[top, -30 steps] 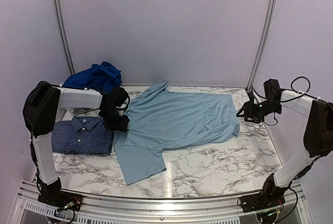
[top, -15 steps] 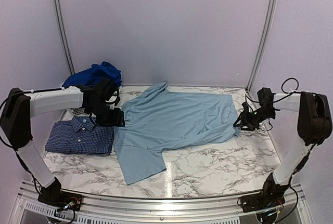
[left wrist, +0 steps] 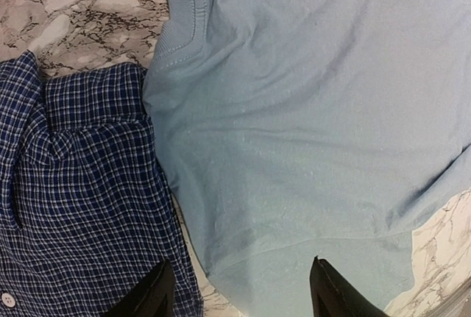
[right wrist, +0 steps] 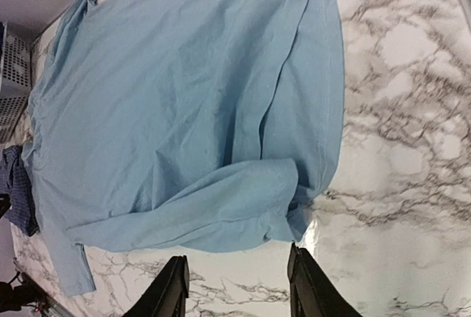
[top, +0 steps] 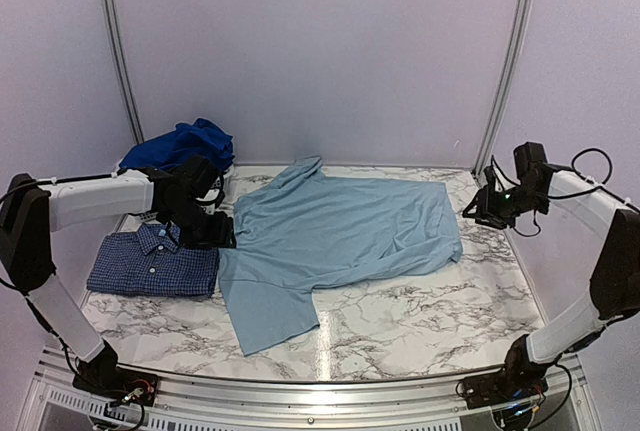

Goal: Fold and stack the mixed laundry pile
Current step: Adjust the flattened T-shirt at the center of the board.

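Observation:
The pale blue T-shirt needs to be stretched open for folding, so my right gripper should next grab its near, folded-over hem corner.
A pale blue T-shirt lies spread flat across the marble table. To its left a navy check shirt lies folded. Royal blue clothes are heaped at the back left. My left gripper hovers open over the T-shirt's left edge, where the pale cloth meets the check shirt, and nothing is between its fingers. My right gripper hangs open just off the T-shirt's right side, above bare marble beside the folded-over bottom hem.
A white slatted basket stands at the back left under the royal blue clothes. Pale walls and two metal uprights close the back. The table's front rail runs between the arm bases.
The left arm has drawn back, its elbow moving out to the left, its gripper rising but staying over the T-shirt's left edge. The right gripper dipped toward the shirt's right edge, then lifted back out.

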{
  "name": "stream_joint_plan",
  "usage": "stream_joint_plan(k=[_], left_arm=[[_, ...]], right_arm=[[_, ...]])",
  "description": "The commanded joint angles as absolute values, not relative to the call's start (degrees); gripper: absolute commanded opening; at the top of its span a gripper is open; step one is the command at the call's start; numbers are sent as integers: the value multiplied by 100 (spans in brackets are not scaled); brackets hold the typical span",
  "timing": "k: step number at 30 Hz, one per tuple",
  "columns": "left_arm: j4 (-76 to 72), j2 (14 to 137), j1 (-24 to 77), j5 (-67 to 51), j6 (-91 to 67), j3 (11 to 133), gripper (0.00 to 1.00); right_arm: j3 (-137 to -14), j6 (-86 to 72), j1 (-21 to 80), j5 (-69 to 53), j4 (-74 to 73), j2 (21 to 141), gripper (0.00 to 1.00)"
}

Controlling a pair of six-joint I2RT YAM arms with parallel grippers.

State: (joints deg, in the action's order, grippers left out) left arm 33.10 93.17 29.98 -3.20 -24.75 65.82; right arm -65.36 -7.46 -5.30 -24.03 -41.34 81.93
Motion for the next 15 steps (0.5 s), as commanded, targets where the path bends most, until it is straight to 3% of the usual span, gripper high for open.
stream_joint_plan(k=[1, 6, 15], left_arm=[[3402, 9204, 2971, -299, -2690, 6732, 65], [3397, 9287, 2971, -193, -2716, 6856, 66], [3402, 9295, 2971, -61, -2698, 6882, 66]], right_arm=[[-5772, -2706, -344, -2977, -3713, 7884, 45], [-5661, -3590, -74, -2579, -3385, 8034, 50], [-6018, -3781, -40, -1775, -3485, 8772, 35]])
